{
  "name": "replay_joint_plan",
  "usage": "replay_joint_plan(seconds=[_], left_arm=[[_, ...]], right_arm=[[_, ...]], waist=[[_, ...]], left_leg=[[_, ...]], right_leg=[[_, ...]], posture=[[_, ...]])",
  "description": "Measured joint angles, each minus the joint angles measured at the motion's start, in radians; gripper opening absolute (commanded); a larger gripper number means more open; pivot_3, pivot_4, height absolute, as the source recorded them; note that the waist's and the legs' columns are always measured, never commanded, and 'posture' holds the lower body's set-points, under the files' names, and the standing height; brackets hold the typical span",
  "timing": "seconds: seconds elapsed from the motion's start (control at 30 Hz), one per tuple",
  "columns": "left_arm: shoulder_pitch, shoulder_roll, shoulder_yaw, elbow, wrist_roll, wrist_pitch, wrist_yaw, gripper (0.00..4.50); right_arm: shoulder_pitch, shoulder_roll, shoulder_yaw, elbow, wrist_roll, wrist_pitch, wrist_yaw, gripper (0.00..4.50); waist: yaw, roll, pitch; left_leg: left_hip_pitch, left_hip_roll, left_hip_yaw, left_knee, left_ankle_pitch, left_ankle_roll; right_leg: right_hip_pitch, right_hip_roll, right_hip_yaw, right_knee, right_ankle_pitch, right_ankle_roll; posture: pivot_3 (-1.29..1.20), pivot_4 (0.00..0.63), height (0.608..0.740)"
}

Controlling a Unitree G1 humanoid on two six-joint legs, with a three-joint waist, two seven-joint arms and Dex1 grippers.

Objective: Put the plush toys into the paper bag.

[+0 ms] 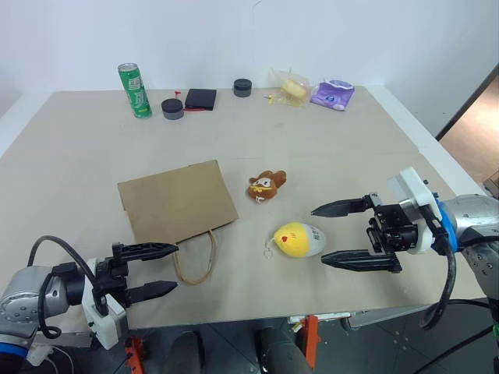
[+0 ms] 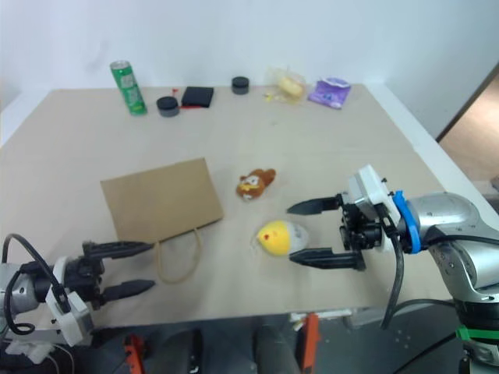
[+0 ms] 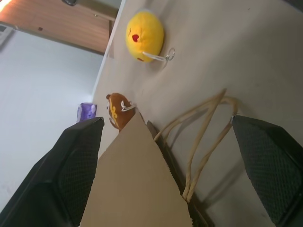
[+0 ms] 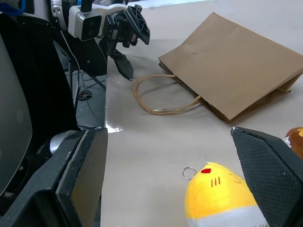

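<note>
My left gripper grabs the bag by its twisted handle next, since the handle loops up off the table. The paper bag (image 1: 176, 201) (image 3: 136, 182) lies flat.
A brown paper bag (image 1: 176, 201) lies flat on the table, its loop handles (image 1: 195, 261) toward the near edge. To its right sits a brown bear-like plush toy (image 1: 267, 185). Nearer me lies a yellow-and-white egg-shaped plush toy (image 1: 298, 239) with a loop cord. My left gripper (image 1: 164, 269) hovers open at the near left edge, pointing right at the bag's handles (image 3: 204, 142). My right gripper (image 1: 331, 234) is open just right of the egg toy (image 4: 220, 198), pointing left, with nothing between its fingers.
Along the table's far edge stand a green can (image 1: 135, 90), two black round lids (image 1: 172, 108), a black box (image 1: 200, 99), a yellowish item in clear wrap (image 1: 292, 86) and a purple pouch (image 1: 333, 94). The table's near edge (image 1: 257, 315) runs just below both grippers.
</note>
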Motion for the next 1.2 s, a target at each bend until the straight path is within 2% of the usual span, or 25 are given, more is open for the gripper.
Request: replay_joint_plan(seconds=[0.5,0.6,0.63,0.77,0.83,1.0,1.07,1.2], left_arm=[[-0.088,-0.029,-0.087,0.064,0.173,0.032,0.174,4.43],[-0.106,-0.033,-0.119,0.086,0.195,0.035,0.197,3.65],[-0.109,-0.034,-0.126,0.092,0.199,0.040,0.204,3.25],[-0.124,-0.034,-0.161,0.110,0.217,0.055,0.225,1.03],[-0.129,-0.034,-0.173,0.120,0.223,0.068,0.236,0.06],[-0.137,-0.026,-0.198,0.119,0.202,0.099,0.252,0.06],[-0.126,-0.024,-0.217,0.086,0.136,0.169,0.246,0.06],[-0.148,-0.039,-0.228,-0.070,-0.043,0.355,0.246,0.00]], right_arm=[[0.000,-0.002,0.000,-0.012,0.018,0.012,-0.025,4.50],[-0.001,-0.002,0.000,-0.013,0.020,0.014,-0.029,4.50],[-0.001,-0.002,0.000,-0.015,0.020,0.016,-0.031,4.50],[0.000,-0.002,0.000,-0.018,0.025,0.024,-0.041,4.50],[-0.001,-0.002,0.000,-0.019,0.030,0.026,-0.045,4.50],[-0.005,-0.002,0.000,-0.022,0.041,0.034,-0.050,4.50],[-0.008,-0.001,0.000,-0.022,0.044,0.040,-0.060,4.50],[-0.049,0.066,0.006,-0.023,0.048,0.047,-0.143,3.31]], waist=[[0.000,0.000,0.000],[0.000,0.000,0.000],[0.000,0.000,0.000],[0.000,0.000,0.000],[0.000,0.000,0.000],[0.000,0.002,-0.001],[0.000,0.002,-0.001],[0.000,0.001,-0.002]], left_leg=[[0.000,0.000,0.000,0.000,0.000,0.000],[0.000,0.000,0.000,0.000,0.000,0.000],[0.000,0.000,0.000,0.000,0.000,0.000],[0.000,0.000,0.000,0.000,0.000,0.000],[0.000,0.000,0.000,0.000,0.000,0.000],[0.000,0.000,0.001,0.000,0.000,0.000],[0.000,0.000,0.000,0.000,0.000,0.000],[0.000,0.000,0.000,0.001,0.000,0.000]], right_leg=[[0.000,0.000,0.000,0.000,0.001,0.001],[0.000,0.000,0.000,0.000,0.001,0.001],[0.000,0.000,0.000,0.000,0.001,0.001],[0.000,0.000,0.000,0.000,0.001,0.001],[0.000,0.000,0.000,0.000,0.001,0.001],[0.000,0.000,0.000,0.000,0.001,0.001],[0.000,0.000,0.000,0.000,0.001,0.001],[0.000,0.001,0.000,0.000,0.002,0.002]], posture=[[0.00,0.150,0.740],[0.00,0.150,0.740],[0.00,0.150,0.740],[0.00,0.150,0.740],[0.00,0.150,0.740],[0.00,0.150,0.740],[0.00,0.150,0.740],[0.00,0.150,0.740]])
